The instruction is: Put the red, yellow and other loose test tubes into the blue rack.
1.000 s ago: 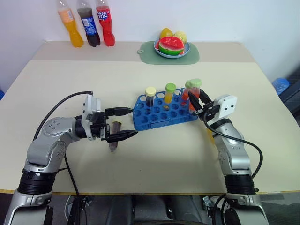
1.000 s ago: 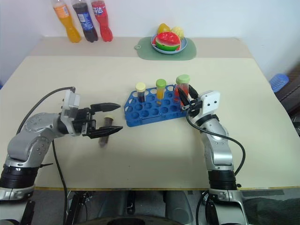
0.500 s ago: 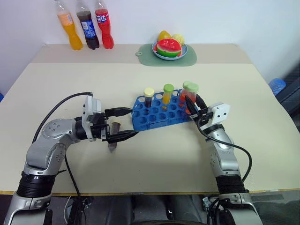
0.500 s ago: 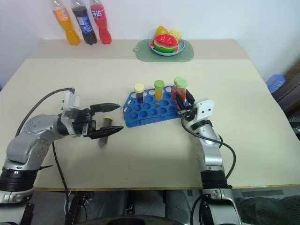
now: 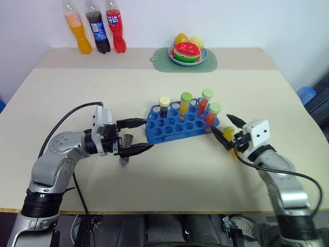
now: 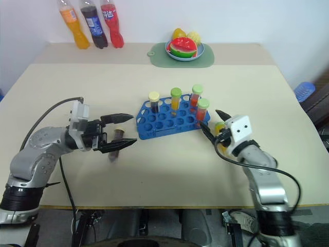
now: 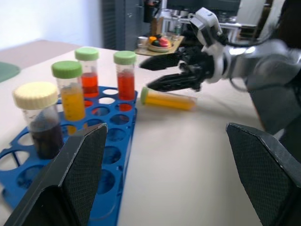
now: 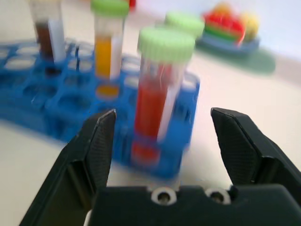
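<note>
The fingers of my right gripper are above and beside the lying yellow tube [image 5: 231, 135], facing the blue rack [image 5: 177, 128]. They need to go down toward the tube before they close on it.
The blue rack [image 5: 177, 128] stands mid-table with several tubes upright in it: a dark one with a yellow cap [image 5: 164, 107], a yellow one with a green cap [image 5: 185, 103] and two red ones with green caps [image 5: 206, 99] [image 5: 214, 114]. My right gripper [image 5: 220, 123] is open just right of the rack, apart from the nearest red tube [image 8: 162, 89]. A yellow test tube [image 7: 168, 100] lies on the table beside that gripper. My left gripper [image 5: 148, 134] is open left of the rack, and a dark brown tube [image 5: 125, 152] lies on the table at its fingers.
Three soft-drink bottles [image 5: 95, 31] stand at the back left. A green mat with a fruit bowl [image 5: 186, 54] sits at the back middle. Bare tabletop [image 5: 180, 175] stretches in front of the rack.
My right gripper has opened, let go of the green-capped red tube in the rack's near right corner, and drawn back to the right. The left arm has not moved.
</note>
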Tool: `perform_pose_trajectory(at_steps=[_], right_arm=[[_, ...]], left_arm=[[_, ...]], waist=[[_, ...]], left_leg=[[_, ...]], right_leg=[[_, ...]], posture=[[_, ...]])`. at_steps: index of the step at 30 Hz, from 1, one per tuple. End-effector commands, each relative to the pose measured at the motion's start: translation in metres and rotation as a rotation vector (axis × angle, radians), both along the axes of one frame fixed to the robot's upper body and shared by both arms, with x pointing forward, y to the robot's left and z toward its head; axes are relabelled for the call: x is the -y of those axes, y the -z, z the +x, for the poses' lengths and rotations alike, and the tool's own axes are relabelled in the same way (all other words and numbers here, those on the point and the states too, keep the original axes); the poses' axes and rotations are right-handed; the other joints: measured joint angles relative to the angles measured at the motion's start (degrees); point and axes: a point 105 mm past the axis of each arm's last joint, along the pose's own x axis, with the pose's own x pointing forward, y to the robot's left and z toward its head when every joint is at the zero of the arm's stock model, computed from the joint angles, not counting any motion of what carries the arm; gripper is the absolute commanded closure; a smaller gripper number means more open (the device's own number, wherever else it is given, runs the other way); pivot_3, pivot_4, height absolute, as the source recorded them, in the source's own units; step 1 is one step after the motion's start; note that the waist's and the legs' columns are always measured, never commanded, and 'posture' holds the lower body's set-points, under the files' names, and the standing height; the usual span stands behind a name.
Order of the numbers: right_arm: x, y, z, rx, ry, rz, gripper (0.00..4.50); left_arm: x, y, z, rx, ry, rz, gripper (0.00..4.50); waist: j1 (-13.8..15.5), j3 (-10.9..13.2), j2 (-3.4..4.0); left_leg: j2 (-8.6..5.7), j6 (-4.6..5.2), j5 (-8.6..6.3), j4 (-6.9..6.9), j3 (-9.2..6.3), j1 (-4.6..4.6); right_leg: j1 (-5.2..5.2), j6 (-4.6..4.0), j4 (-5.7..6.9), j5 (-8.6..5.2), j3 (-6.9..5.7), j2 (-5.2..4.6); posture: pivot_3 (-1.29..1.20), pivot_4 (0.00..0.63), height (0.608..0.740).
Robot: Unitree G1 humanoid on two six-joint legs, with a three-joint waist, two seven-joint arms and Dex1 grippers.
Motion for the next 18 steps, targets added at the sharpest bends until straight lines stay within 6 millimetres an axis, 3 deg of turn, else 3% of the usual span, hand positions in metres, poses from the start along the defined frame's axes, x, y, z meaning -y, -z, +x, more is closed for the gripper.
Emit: perform_pose_trajectory(at_steps=[1, 6, 10, 18], right_arm=[[0.012, -0.017, -0.008, -0.119, 0.056, -0.020, 0.96], [0.032, -0.017, 0.005, -0.340, 0.161, 0.046, 0.96], [0.035, -0.010, 0.018, -0.468, 0.171, 0.086, 0.96], [0.043, 0.015, 0.024, -0.659, 0.150, 0.026, 0.96]], left_arm=[[0.004, -0.003, -0.008, 0.024, 0.088, 0.012, 0.31], [0.006, 0.001, -0.015, 0.017, 0.170, 0.035, 0.31], [0.008, 0.002, -0.018, 0.031, 0.201, 0.063, 0.31], [0.009, 0.003, -0.025, 0.023, 0.173, 0.052, 0.31]], waist=[[0.01, 0.00, -0.01], [-0.03, 0.00, -0.02], [0.10, 0.01, -0.02], [0.02, 0.01, -0.03]], left_leg=[[0.00, 0.00, 0.00, 0.00, -0.01, 0.00], [0.01, 0.00, 0.00, 0.00, -0.04, -0.02], [0.00, 0.03, -0.02, -0.01, -0.04, -0.11], [-0.02, 0.09, -0.05, -0.01, -0.02, -0.18]], right_leg=[[0.01, -0.01, -0.01, 0.00, 0.00, 0.01], [-0.01, -0.03, -0.08, -0.01, -0.01, 0.01], [-0.06, -0.04, -0.13, -0.02, -0.01, 0.01], [-0.11, -0.01, -0.16, -0.01, 0.00, -0.01]], posture=[[0.00, 0.150, 0.740], [0.00, 0.150, 0.740], [0.00, 0.150, 0.740], [0.00, 0.150, 0.740]])
